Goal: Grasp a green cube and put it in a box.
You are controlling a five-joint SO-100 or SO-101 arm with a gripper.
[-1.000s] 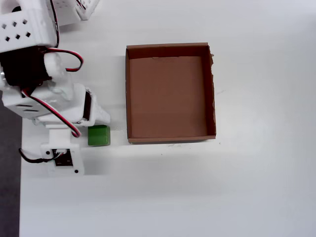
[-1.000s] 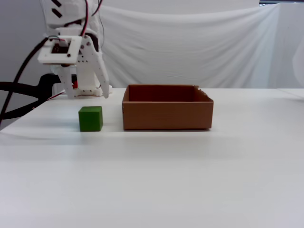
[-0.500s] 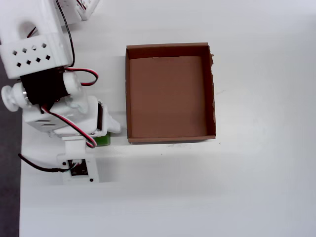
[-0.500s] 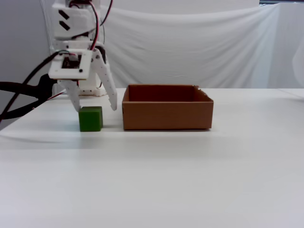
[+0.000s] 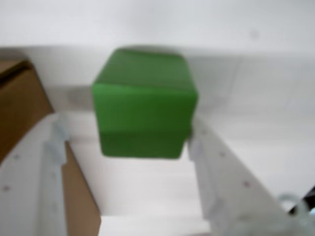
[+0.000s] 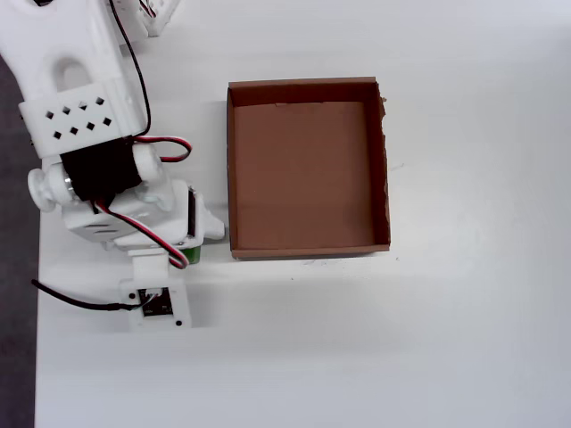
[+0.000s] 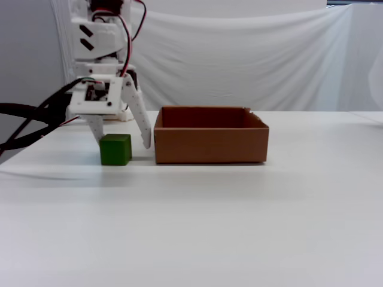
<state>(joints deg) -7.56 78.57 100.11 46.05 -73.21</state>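
My gripper takes hold of the green cube point(image 5: 145, 105) by its opposite sides next, to get it into the cardboard box point(image 5: 23, 110).
The green cube point(image 7: 115, 149) stands on the white table just left of the box point(image 7: 210, 145), a shallow brown cardboard tray. My gripper point(image 7: 123, 142) is open and lowered over the cube, one white finger on each side. In the wrist view the cube point(image 5: 145, 105) fills the middle between the two fingers point(image 5: 219, 169), with a corner of the box point(image 5: 17, 105) at the left edge. From overhead the arm point(image 6: 107, 169) hides all but a green sliver of the cube point(image 6: 191, 255), close to the box point(image 6: 303, 169) near corner.
The arm's base and red and black cables point(image 7: 24, 119) take up the left of the table. A white cloth backdrop point(image 7: 239, 60) hangs behind. The table's dark left edge point(image 6: 18, 357) runs beside the arm.
The arm has come forward and down. The open fingers, above and behind the cube a second ago, now straddle it. Cube and box have not moved.
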